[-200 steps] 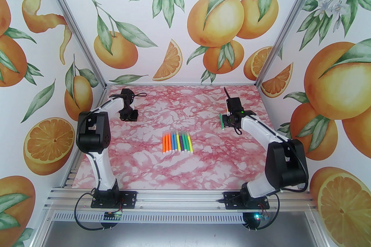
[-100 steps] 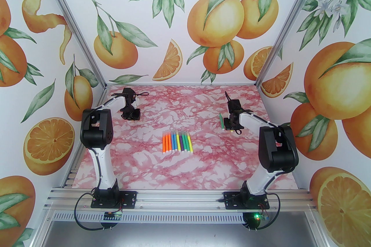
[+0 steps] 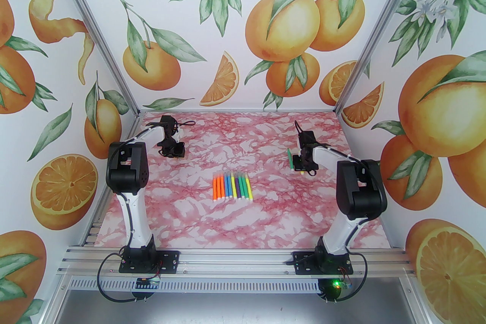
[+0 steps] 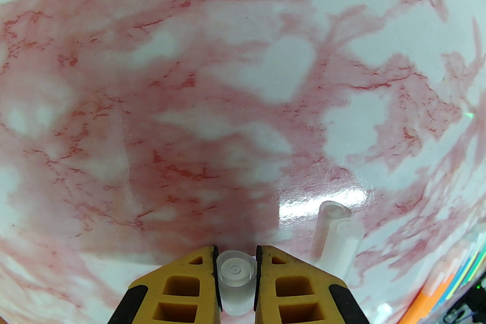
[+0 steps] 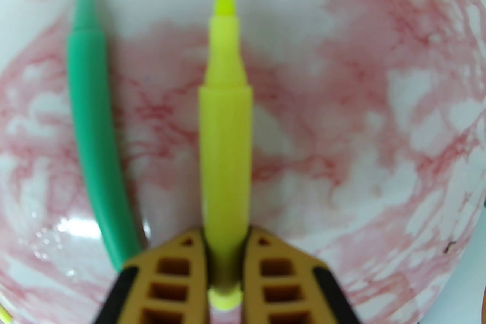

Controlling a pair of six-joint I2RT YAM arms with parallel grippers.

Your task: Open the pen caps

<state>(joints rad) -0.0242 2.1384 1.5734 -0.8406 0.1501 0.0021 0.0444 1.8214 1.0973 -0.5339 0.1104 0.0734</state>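
The translucent cap is just above the flat table, away from the second cap, and would land, so it is time for my left gripper to open.
My left gripper (image 4: pixel 235 252) is shut on a small translucent pen cap (image 4: pixel 235 275), just above the table at the back left. A second clear cap (image 4: pixel 336 235) lies on the table just to its right. My right gripper (image 5: pixel 226 235) is shut on a yellow marker (image 5: pixel 226 132) whose bare chisel tip points away from me. An uncapped green marker (image 5: pixel 91 117) lies on the table to its left. In the top view, several capped markers (image 3: pixel 232 185) lie in a tight row mid-table, with the left gripper (image 3: pixel 172 150) and right gripper (image 3: pixel 301 163) behind them.
The pink marbled table (image 3: pixel 243 223) is walled by orange-print panels on three sides, with aluminium posts at the back corners. The row's ends show at the left wrist view's lower right corner (image 4: pixel 453 277). Both arm bases sit on the near rail.
Both elbows have swung inward and stand more upright. The left gripper has shifted slightly right and the right one has barely moved. Both grips are unchanged.
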